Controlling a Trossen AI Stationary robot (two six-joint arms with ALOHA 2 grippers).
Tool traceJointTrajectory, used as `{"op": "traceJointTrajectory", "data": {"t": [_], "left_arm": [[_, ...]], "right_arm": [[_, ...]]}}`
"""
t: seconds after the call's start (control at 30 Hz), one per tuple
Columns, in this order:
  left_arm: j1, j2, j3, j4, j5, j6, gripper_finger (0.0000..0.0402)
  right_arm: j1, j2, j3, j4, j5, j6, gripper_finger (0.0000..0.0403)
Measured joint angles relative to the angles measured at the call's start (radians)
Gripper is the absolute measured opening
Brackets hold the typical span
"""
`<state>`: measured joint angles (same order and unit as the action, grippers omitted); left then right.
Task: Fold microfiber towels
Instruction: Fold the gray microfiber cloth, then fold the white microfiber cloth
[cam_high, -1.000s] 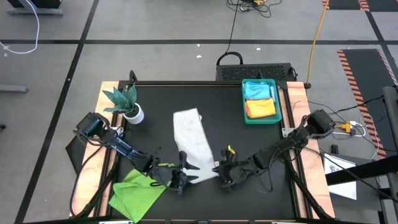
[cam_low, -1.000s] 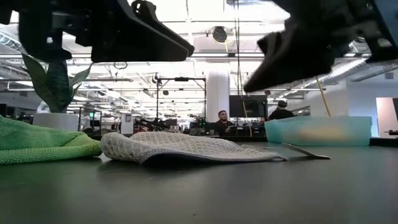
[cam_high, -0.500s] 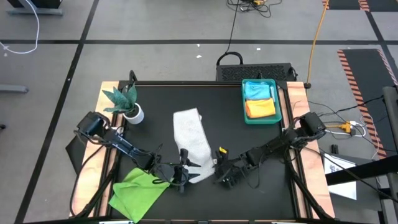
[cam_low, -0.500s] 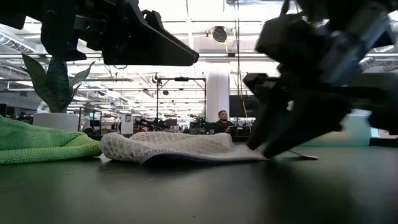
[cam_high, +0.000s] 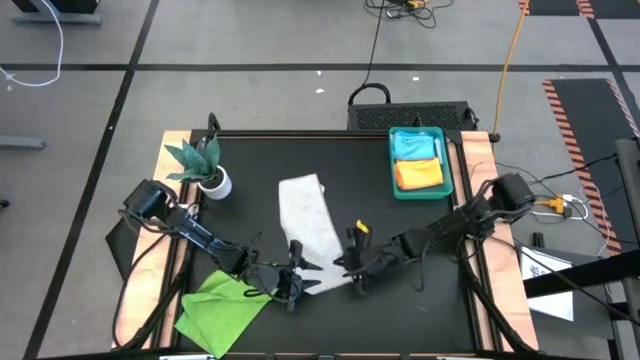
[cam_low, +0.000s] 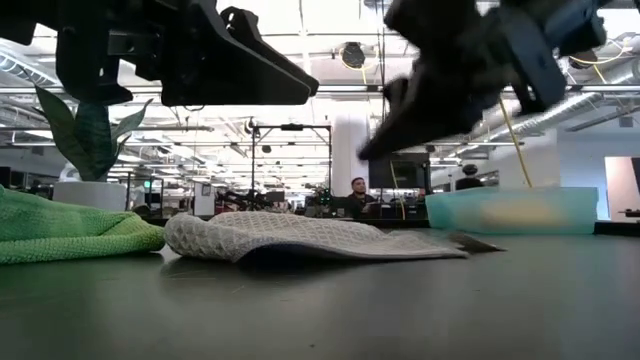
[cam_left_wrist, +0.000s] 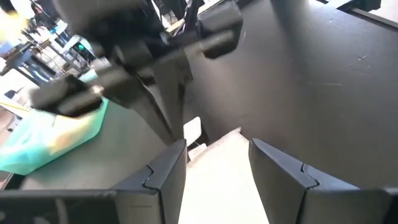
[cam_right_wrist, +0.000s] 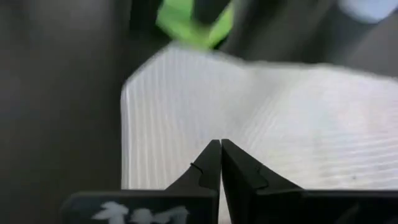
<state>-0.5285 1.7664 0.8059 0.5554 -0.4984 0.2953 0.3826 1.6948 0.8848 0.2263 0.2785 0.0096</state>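
Observation:
I should next grab the white-grey towel by its corner (cam_high: 322, 284) with my left gripper, to fold the towel for the tray (cam_high: 418, 163).
A white-grey towel (cam_high: 312, 225) lies on the black table as a long folded strip running from far to near; it also shows in the low view (cam_low: 300, 235). My left gripper (cam_high: 293, 278) stands open above the strip's near end, a finger over either side (cam_left_wrist: 214, 143), clear of the cloth (cam_low: 300, 85). My right gripper (cam_high: 345, 268) is shut and hangs above the strip's near right edge (cam_low: 375, 150), its tips over the cloth (cam_right_wrist: 220, 144). A lime green towel (cam_high: 220, 305) lies crumpled at the near left.
A teal tray (cam_high: 394, 165) at the far right holds a pale blue towel (cam_high: 415, 146) and an orange towel (cam_high: 420, 175). A potted plant (cam_high: 200, 160) stands at the far left. Bare black table lies right of the white-grey towel.
My right gripper dipped to the table at the white-grey towel's near right edge with its fingers apart, then rose again and shut, ending a little farther toward the table's left. The towel lies much as before.

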Motion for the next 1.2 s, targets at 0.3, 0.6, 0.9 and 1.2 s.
{"op": "traceJointTrajectory", "data": {"t": [0.3,0.6,0.9,1.2], "left_arm": [[0.008,0.0,0.0,0.04,0.004,0.022,0.0177],[0.137,0.04,0.0,0.098,0.322,-0.283,0.0177],[0.197,0.224,0.159,0.092,0.293,-0.384,0.0177],[0.172,0.45,0.587,-0.523,0.105,-0.404,0.0177]], "right_arm": [[0.052,-0.049,0.0,0.017,0.084,0.032,0.0001],[0.159,-0.094,0.0,-0.189,0.296,0.204,0.0],[0.31,-0.134,0.0,-0.193,0.433,0.293,0.0],[0.333,-0.134,0.0,-0.194,0.434,0.312,0.0]]}}
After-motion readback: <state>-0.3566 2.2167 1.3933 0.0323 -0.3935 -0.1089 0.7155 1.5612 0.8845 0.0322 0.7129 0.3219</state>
